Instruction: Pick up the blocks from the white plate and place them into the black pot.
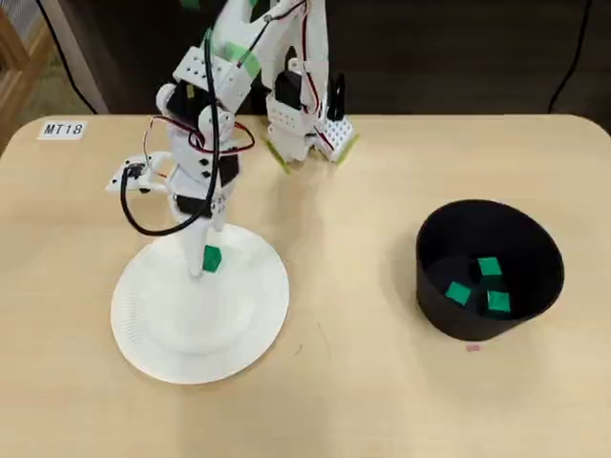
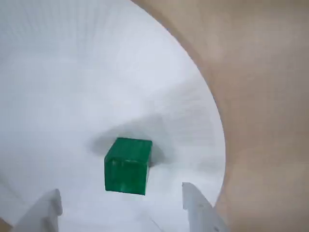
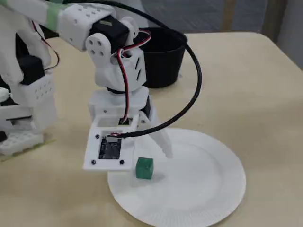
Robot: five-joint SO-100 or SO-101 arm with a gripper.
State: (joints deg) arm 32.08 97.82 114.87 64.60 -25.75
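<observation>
My gripper will next grab the green block by its opposite sides. Then it can move the block from the white plate [image 1: 181,334] into the black pot.
One green block [image 1: 212,258] lies on the white plate [image 1: 181,334] near its far rim. My gripper [image 1: 203,256] hangs low over it, open, with the block between the fingers and untouched. In the wrist view the block [image 2: 126,165] sits on the plate [image 2: 72,72] just ahead of the two white fingertips [image 2: 193,200]. In the fixed view the block [image 3: 144,169] lies beside one finger [image 3: 163,142] on the plate [image 3: 199,189]. The black pot [image 1: 439,315] stands to the right with three green blocks [image 1: 489,267] inside; it also shows in the fixed view [image 3: 161,61].
The arm's white base [image 1: 305,129] stands at the table's far edge. A label reading MT18 [image 1: 64,129] lies at the far left. Bare tan table [image 1: 353,286] lies between plate and pot.
</observation>
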